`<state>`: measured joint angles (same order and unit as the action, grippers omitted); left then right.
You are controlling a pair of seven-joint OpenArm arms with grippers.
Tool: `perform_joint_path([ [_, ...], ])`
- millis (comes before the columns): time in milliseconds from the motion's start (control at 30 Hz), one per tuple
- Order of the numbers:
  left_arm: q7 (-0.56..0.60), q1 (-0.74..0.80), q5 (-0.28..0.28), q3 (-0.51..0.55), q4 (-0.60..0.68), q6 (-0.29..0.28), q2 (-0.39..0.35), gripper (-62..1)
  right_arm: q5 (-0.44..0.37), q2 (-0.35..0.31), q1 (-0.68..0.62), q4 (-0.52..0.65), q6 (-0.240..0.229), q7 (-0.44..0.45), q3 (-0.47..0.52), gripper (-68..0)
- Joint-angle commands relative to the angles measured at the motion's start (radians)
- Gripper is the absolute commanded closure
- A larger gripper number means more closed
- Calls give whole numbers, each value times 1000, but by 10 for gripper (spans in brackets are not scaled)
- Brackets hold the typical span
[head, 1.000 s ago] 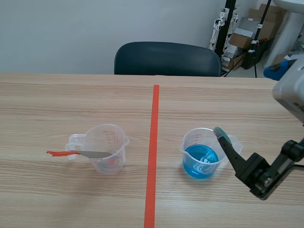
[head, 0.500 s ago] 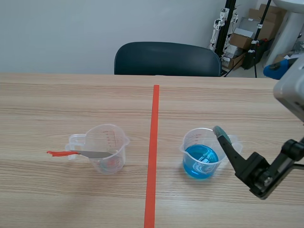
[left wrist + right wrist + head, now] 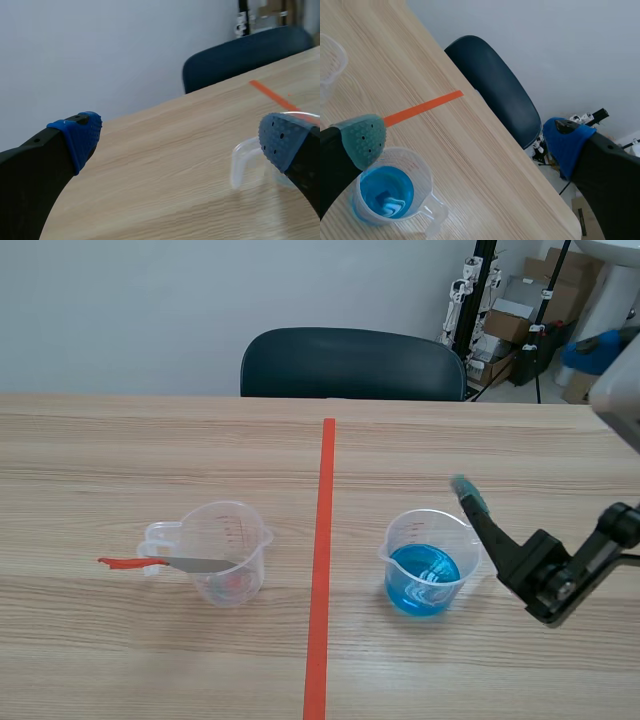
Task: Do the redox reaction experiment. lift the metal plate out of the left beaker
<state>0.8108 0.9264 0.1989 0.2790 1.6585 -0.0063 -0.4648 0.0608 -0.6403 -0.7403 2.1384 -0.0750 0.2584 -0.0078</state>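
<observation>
Next, my right gripper grabs the plate by its top end (image 3: pixel 172 562) beside the red tip, since the beaker's sides close around the plate's lower part.
The left beaker (image 3: pixel 228 550) is clear and stands left of the tape line. A grey metal plate (image 3: pixel 195 564) with a red end leans inside it, and the red end sticks out to the left. No gripper touches it. My left gripper (image 3: pixel 180 140) is open and shows only in the left wrist view, where the beaker's handle (image 3: pixel 242 162) lies beside one finger. My right gripper (image 3: pixel 465 140) is open, with one pad (image 3: pixel 468 497) just past the right beaker (image 3: pixel 425 565) of blue liquid.
A dark chair (image 3: pixel 350 365) stands behind the table's far edge. Boxes and stands (image 3: pixel 510 315) fill the back right corner. The orange-red tape line (image 3: pixel 321 570) runs between the two beakers.
My right gripper has lifted and drawn back a little from the blue beaker's rim. Both beakers and the plate have stayed where they were.
</observation>
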Motion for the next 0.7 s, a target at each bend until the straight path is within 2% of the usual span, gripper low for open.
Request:
perform_joint_path([
  [0, -16, -19, 6, -11, 8, 0, -35, -623, -4, -5, 12, 12, 6, 28, 10, -679],
  [100, -27, -40, 6, -32, 10, -16, -113, -623, 0, -5, 12, 12, 6, 29, 10, -679],
  [167, -66, -49, 7, -34, 9, -33, -147, -623, 0, -5, 12, 12, -13, 36, 9, -679],
  [233, -152, -60, 6, -34, 5, -89, -172, -623, 0, -5, 12, 12, -36, 47, 9, -679],
  [300, -204, -84, 19, -34, -28, -184, -176, -623, 0, -5, 11, 12, -67, 81, 8, -679],
  [367, -165, -110, 22, -34, -93, -285, -175, -623, 0, -5, 12, 12, -89, 103, 8, -679],
  [433, -79, -127, 21, -34, -172, -356, -167, -623, 0, -4, 14, 12, -92, 111, 8, -679],
  [533, 19, -149, -2, -45, -296, -391, -162, -623, 0, 2, 58, 11, -159, 90, 7, -679],
  [667, 167, -188, -107, -99, -468, -394, -162, -623, -1, 4, 109, 1, -253, 82, -1, -679],
])
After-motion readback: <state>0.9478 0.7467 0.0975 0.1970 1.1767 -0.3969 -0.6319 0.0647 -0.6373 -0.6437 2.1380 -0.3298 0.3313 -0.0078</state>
